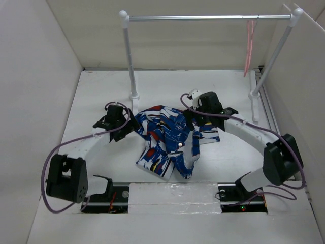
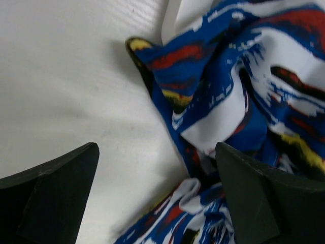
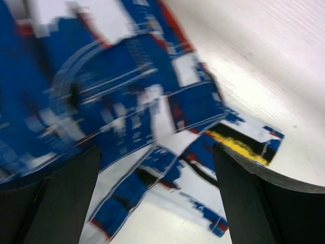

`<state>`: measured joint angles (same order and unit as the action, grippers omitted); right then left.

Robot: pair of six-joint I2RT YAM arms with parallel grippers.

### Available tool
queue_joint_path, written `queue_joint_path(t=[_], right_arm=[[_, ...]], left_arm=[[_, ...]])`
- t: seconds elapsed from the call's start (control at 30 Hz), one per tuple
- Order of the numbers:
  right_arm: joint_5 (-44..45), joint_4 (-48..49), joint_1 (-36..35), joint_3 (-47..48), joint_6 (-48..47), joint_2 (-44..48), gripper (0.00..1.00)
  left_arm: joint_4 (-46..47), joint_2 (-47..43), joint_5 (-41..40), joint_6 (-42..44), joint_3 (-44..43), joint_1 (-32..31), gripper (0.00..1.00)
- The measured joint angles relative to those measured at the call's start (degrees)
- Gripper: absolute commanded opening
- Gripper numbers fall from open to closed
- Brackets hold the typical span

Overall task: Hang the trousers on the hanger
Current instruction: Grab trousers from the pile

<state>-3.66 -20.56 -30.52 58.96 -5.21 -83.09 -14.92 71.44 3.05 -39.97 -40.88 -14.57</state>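
My right gripper grabs the trousers' stitched waist edge [image 1: 191, 130] next, to spread them out lengthwise for the hanger [image 1: 249, 48].
The trousers lie crumpled in a heap mid-table, blue-and-white print with red, black and yellow streaks and a small button showing. The thin pink hanger [image 1: 249, 48] hangs from the rail at the far right, apart from both arms. My left gripper [image 1: 132, 124] is open at the heap's left edge. In the left wrist view its jaws [image 2: 157, 188] straddle a folded edge of the trousers [image 2: 244, 76] and bare table. My right gripper [image 1: 193, 121] is open over the heap's right side. The blurred right wrist view shows the trousers [image 3: 117, 86] between its spread fingers [image 3: 264, 203].
A silver rail [image 1: 203, 18] on two white posts [image 1: 131, 61] stands across the back. White walls close in on the left, back and right. Both arm bases and purple cables [image 1: 48, 173] sit at the near edge.
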Motion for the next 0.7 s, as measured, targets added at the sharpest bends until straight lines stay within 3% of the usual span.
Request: queue_joint_path(t=[0.17, 0.27, 0.3, 0.33, 0.43, 0.5, 0.6, 0.7], right_arm=[[-1.70, 6.64, 6.69, -0.20, 2.25, -7.72, 0.95], [-3.80, 10.84, 8.87, -0.07, 3.15, -11.32, 0.85], [-4.74, 11.89, 9.22, 0.13, 3.39, -12.63, 0.82], [-5.79, 12.39, 9.38, 0.63, 3.54, -14.12, 0.71], [-8.57, 14.86, 9.42, 1.33, 3.48, -17.70, 0.39], [-9.81, 15.41, 9.22, 1.09, 3.39, -18.47, 0.00], [-9.73, 15.43, 8.09, 1.01, 3.21, -17.51, 0.00], [-6.45, 12.46, 3.32, 1.07, 1.22, -12.61, 0.00]], left_arm=[[8.92, 11.28, -0.20, -1.33, -1.03, 0.42, 0.88], [14.25, 15.26, -0.20, -1.95, -2.73, 0.42, 0.68], [15.85, 16.63, -0.11, -2.16, -3.23, 0.44, 0.54], [17.03, 18.14, -0.13, -2.56, -3.63, 0.44, 0.50], [19.28, 19.78, -0.37, -3.37, -4.00, 0.44, 0.22], [19.47, 19.78, -0.57, -3.54, -3.93, 0.44, 0.00], [18.29, 18.95, -2.34, -3.82, -4.17, 0.26, 0.00], [10.36, 14.16, -7.34, -3.63, -4.66, 0.17, 0.00]])
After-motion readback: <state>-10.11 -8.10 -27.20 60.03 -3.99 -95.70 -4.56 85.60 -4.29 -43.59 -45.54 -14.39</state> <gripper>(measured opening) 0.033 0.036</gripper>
